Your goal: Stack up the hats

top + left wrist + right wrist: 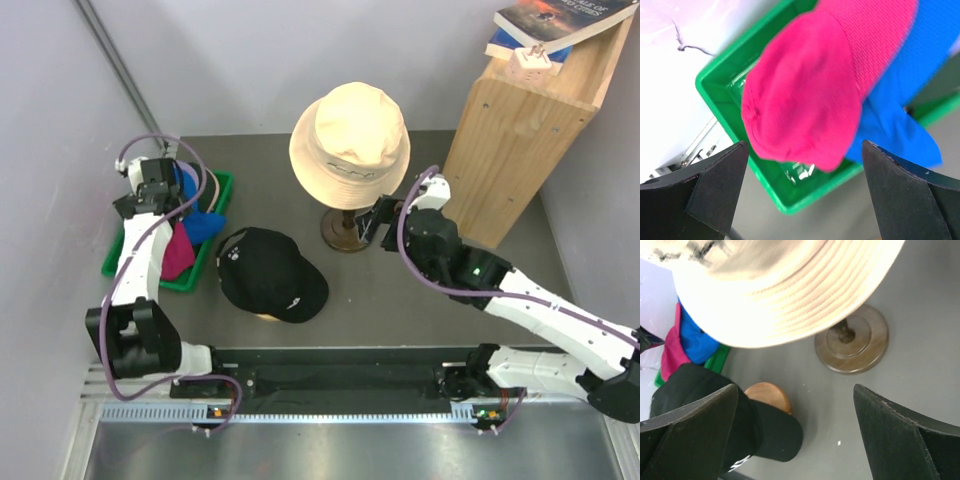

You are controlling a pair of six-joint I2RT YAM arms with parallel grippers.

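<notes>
The cap's brim needs to stay free for my right gripper. My left gripper will next grab the magenta cap (805, 95) by the edge of its top near the brim.
A black cap (268, 272) with a small white logo lies on the table's middle, over a wooden head form (767, 396). It also shows in the right wrist view (740, 430). A magenta cap (805, 95) and a blue cap (905, 85) lie in a green tray (790, 200) at the left. My left gripper (805, 200) is open and empty above the tray's near end; in the top view it hovers over the tray (140, 207). My right gripper (795, 435) is open and empty, beside the hat stand in the top view (372, 222). Lavender and light pink caps are partly in view at the tray's far end.
A cream bucket hat (350, 140) sits on a stand with a round brown base (852, 345) at the back centre. A tall wooden box (520, 140) with books (550, 25) on top stands at the back right. Walls close in left and right.
</notes>
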